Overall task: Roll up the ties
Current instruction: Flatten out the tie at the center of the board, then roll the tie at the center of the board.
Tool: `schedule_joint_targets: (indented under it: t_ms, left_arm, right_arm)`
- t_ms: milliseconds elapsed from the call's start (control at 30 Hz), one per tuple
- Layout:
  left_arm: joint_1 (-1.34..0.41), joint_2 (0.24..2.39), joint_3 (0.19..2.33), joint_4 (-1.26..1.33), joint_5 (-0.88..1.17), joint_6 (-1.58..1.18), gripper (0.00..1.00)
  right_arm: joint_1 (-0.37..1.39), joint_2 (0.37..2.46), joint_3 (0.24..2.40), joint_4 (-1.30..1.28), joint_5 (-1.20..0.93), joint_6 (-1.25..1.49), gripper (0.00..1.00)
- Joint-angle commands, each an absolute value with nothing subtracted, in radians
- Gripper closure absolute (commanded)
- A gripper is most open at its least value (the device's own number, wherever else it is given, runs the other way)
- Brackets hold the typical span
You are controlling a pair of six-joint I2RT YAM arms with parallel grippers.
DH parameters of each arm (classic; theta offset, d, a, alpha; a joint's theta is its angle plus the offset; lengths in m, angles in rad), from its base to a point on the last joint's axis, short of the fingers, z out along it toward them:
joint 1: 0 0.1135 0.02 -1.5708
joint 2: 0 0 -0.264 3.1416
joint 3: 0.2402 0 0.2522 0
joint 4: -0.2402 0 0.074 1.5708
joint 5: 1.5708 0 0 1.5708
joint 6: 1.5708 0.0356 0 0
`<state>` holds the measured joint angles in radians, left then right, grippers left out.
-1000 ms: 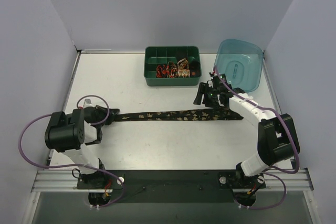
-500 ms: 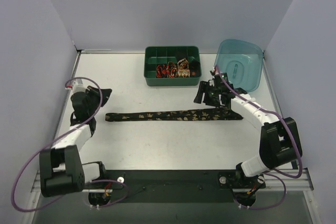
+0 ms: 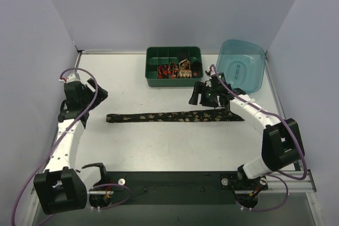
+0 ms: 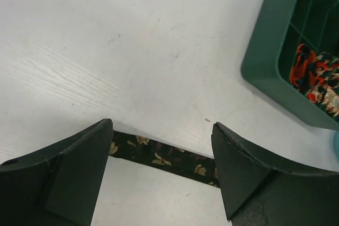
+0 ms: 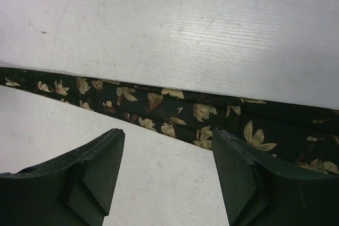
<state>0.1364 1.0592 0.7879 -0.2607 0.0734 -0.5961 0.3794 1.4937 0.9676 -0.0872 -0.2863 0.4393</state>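
Observation:
I will grab the black tie (image 3: 175, 116) at its narrow end (image 3: 110, 118) with my left gripper next, so the length toward the wide end stays free to roll.
A long black tie (image 3: 175, 116) with gold flowers lies flat across the table's middle, narrow end to the left. My left gripper (image 3: 97, 95) hovers open beyond that narrow end, touching nothing. In the left wrist view the tie (image 4: 164, 156) runs between the open fingers (image 4: 79, 168) of the left gripper (image 4: 161, 130), well below them. My right gripper (image 3: 200, 99) stands open over the wide end; the tie (image 5: 159, 104) lies just ahead of the right gripper (image 5: 167, 152), whose fingers hold nothing. Small rolled ties (image 3: 177, 70) sit in the tray.
A dark green compartment tray (image 3: 153, 80) stands at the back centre, also in the left wrist view as the tray (image 4: 270, 72) with rolled ties (image 4: 312, 75). A translucent teal tub (image 3: 241, 67) sits at the back right, behind the right arm. Walls close in on three sides.
The left gripper was shut on the tie's narrow end; it has opened, let go, and swung back and to the left. The right gripper has shifted slightly left and opened a bit wider.

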Motion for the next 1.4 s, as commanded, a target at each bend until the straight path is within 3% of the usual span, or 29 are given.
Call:
schedule_joint_targets:
  t_ms: [0, 200, 500, 1300, 1367]
  left_arm:
    - [0.140, 1.109, 0.844, -0.452, 0.017, -0.526, 0.15]
    - [0.146, 1.158, 0.760, -0.402, 0.028, -0.529, 0.15]
    - [0.167, 1.227, 0.681, -0.304, 0.044, -0.541, 0.18]
    - [0.172, 1.358, 0.592, -0.095, 0.112, -0.522, 0.50]
    - [0.170, 1.353, 0.586, -0.089, 0.115, -0.517, 0.60]
  right_arm:
    - [0.429, 1.488, 1.051, -0.081, -0.314, 0.410, 0.30]
    - [0.500, 1.502, 1.081, -0.075, -0.316, 0.405, 0.16]
    - [0.577, 1.572, 1.147, -0.069, -0.342, 0.429, 0.16]
    - [0.595, 1.641, 1.210, -0.072, -0.365, 0.451, 0.15]
    - [0.595, 1.644, 1.212, -0.074, -0.368, 0.453, 0.15]
